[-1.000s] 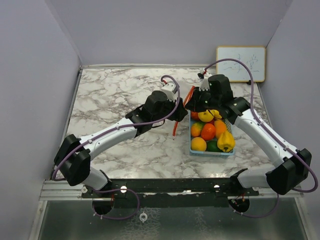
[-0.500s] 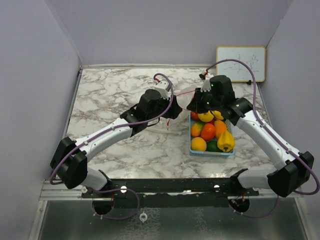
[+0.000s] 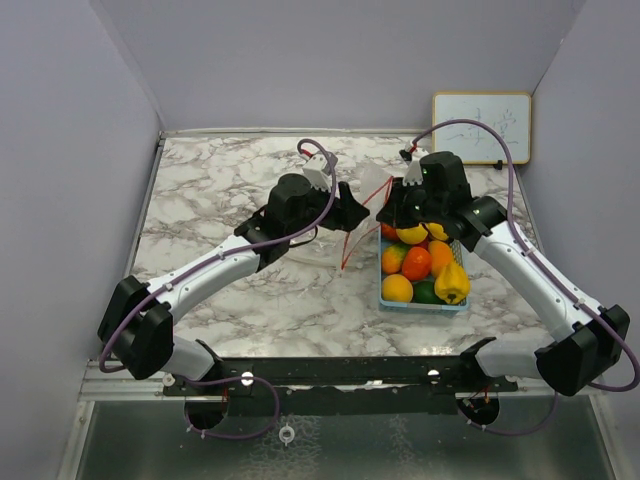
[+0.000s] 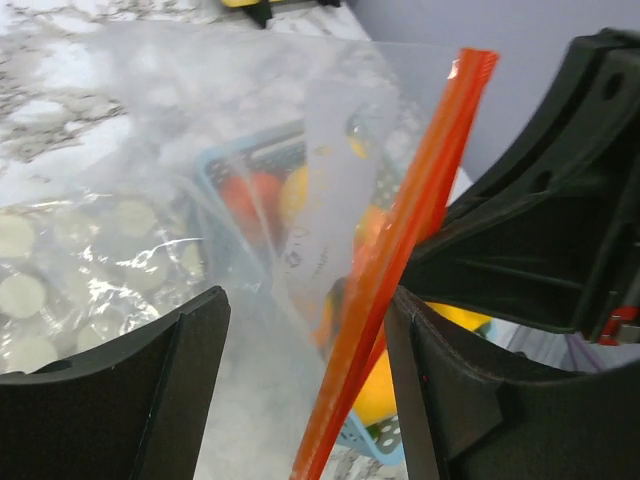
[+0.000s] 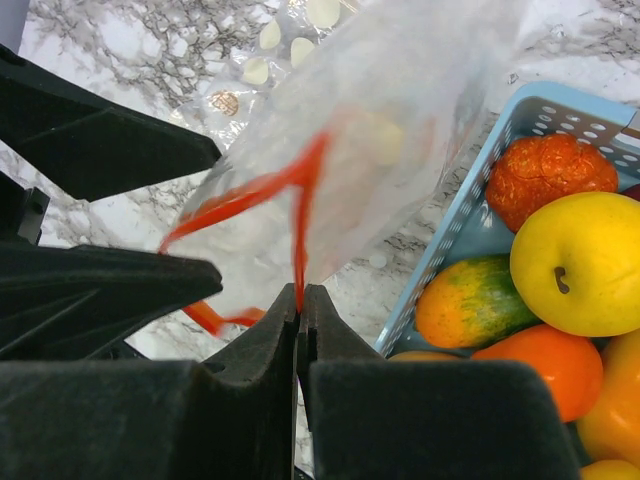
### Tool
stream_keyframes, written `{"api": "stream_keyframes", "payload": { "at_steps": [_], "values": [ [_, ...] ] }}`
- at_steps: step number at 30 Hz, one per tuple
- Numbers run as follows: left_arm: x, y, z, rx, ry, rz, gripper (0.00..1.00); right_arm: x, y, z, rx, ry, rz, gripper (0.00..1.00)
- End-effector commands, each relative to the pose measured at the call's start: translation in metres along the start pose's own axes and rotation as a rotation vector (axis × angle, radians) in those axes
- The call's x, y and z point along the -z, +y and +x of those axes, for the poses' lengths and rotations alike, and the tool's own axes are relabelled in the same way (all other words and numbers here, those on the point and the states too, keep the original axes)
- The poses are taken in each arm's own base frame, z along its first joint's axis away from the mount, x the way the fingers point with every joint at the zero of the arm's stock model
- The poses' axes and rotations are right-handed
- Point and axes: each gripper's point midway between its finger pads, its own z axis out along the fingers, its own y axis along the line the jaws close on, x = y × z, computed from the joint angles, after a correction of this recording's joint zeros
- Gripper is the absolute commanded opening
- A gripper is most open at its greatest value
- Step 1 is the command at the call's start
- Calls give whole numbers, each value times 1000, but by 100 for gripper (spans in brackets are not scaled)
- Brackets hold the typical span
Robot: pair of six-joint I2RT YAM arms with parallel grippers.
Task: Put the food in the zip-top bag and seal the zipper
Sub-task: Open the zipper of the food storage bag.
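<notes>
My left gripper should next take the zip-top bag and pinch one side of its red zipper [image 3: 375, 193] [image 4: 385, 260], to keep the bag's opening open for food.
The clear zip-top bag [image 3: 368, 188] with a red zipper strip [image 3: 352, 245] hangs above the table between my two grippers. My right gripper [image 3: 386, 210] is shut on the red zipper [image 5: 300, 240], pinching it at the fingertips [image 5: 300, 298]. My left gripper [image 3: 348, 208] is open; the zipper strip [image 4: 400, 270] runs slantwise between its jaws, close to the right finger [image 4: 450, 400], and the bag film [image 4: 150, 200] lies beyond. The food [image 3: 420, 262] lies in a blue basket [image 3: 383, 290]: oranges, a red tomato, yellow and green-orange pieces [image 5: 470, 300].
The blue basket [image 5: 540, 100] sits just right of the bag, under my right arm. A small whiteboard [image 3: 481, 127] leans at the back right corner. Grey walls close in the marble table [image 3: 220, 180] on three sides.
My left arm has drawn back to the left and a little farther from me. The bag has stayed with the right gripper, and its red zipper hangs down at the lower left.
</notes>
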Motion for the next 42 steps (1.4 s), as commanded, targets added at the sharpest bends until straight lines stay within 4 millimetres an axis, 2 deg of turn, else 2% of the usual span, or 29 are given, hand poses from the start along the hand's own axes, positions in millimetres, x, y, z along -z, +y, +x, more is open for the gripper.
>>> {"api": "stream_keyframes", "payload": {
  "at_steps": [1,3,8,15,21,28,31,35,39,42],
  "values": [
    [4,-39,-15,38,-42,200,67,9,11,-12,29,-32,-36,2],
    [2,-42,-14,44,-38,221,67,9,11,-11,31,-31,-37,2],
    [-6,-30,-6,44,-6,168,67,11,12,-12,31,-37,-40,2],
    [-12,-29,-1,27,29,143,66,9,13,-16,23,-45,-40,2],
    [-17,-21,12,-8,61,74,61,10,15,-18,27,-48,-45,2],
    [-27,2,40,-53,131,-35,37,14,16,-19,25,-53,-49,2],
    [-26,15,44,-62,130,-98,25,16,16,-21,28,-57,-45,2],
    [-18,36,35,-98,97,-218,0,17,16,-21,25,-56,-41,2],
    [4,64,15,-147,62,-420,0,18,6,-17,31,-43,9,2],
    [31,79,-10,-223,48,-577,0,20,-15,-15,48,-41,124,2]
  ]
}}
